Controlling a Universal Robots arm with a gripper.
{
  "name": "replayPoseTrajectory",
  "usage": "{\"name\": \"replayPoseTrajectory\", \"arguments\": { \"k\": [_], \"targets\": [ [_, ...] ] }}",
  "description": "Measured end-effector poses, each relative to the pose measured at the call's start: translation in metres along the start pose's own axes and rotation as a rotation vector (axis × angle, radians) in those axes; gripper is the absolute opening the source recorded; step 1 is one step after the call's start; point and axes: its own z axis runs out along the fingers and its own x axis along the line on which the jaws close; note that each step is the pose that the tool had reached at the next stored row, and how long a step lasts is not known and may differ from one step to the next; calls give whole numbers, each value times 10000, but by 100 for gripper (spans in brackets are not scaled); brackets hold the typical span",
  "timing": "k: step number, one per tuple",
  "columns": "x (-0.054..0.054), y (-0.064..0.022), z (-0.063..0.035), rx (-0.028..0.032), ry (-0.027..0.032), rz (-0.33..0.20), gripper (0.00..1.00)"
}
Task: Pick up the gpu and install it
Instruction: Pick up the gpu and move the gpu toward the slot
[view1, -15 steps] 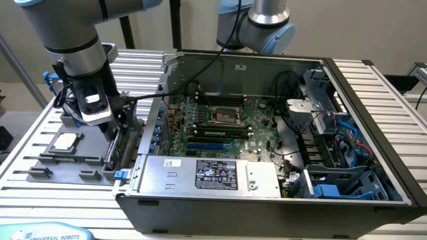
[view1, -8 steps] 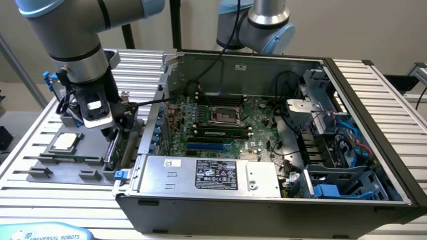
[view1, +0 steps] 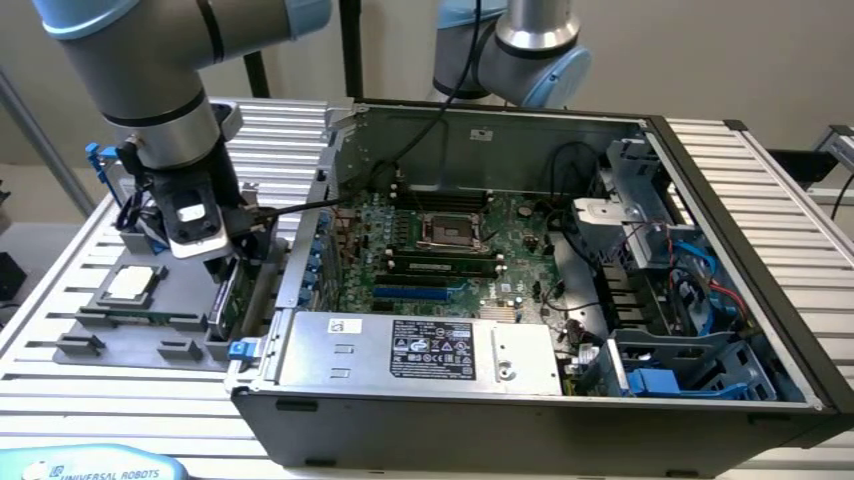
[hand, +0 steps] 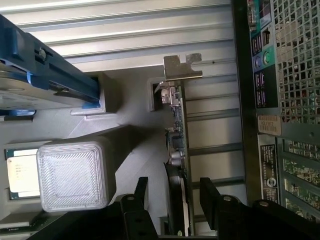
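Observation:
My gripper will next pinch the GPU across its thickness near the middle (view1: 230, 298) of its length, because the GPU's board edge is longer than my open fingers can span.
The gpu (hand: 177, 150) stands on edge in a slot of the grey holder tray (view1: 80, 345), its silver bracket (hand: 182, 67) at the far end and its green board edge showing. In the exterior view the gpu (view1: 224, 292) sits at the tray's right side, next to the open computer case (view1: 534, 400). My gripper (hand: 174, 185) hangs right over it, open, with one black finger (hand: 140, 200) on each side of the card and a gap to it on both sides. The exterior view places the gripper (view1: 218, 258) low over the tray's right edge.
The motherboard (view1: 441, 250) lies in the case, with a blue slot (view1: 420, 293) near the power supply (view1: 427, 350). On the tray are a processor chip (view1: 130, 283), a white ribbed block (hand: 75, 175) and a hard drive with blue rails (hand: 35, 75). The arm's base (view1: 521, 50) stands behind the case.

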Motion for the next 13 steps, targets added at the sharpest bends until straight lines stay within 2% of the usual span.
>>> {"name": "replayPoseTrajectory", "arguments": {
  "k": [13],
  "targets": [
    [-6, -7, 4, 35, -3, 0, 54]
  ]
}}
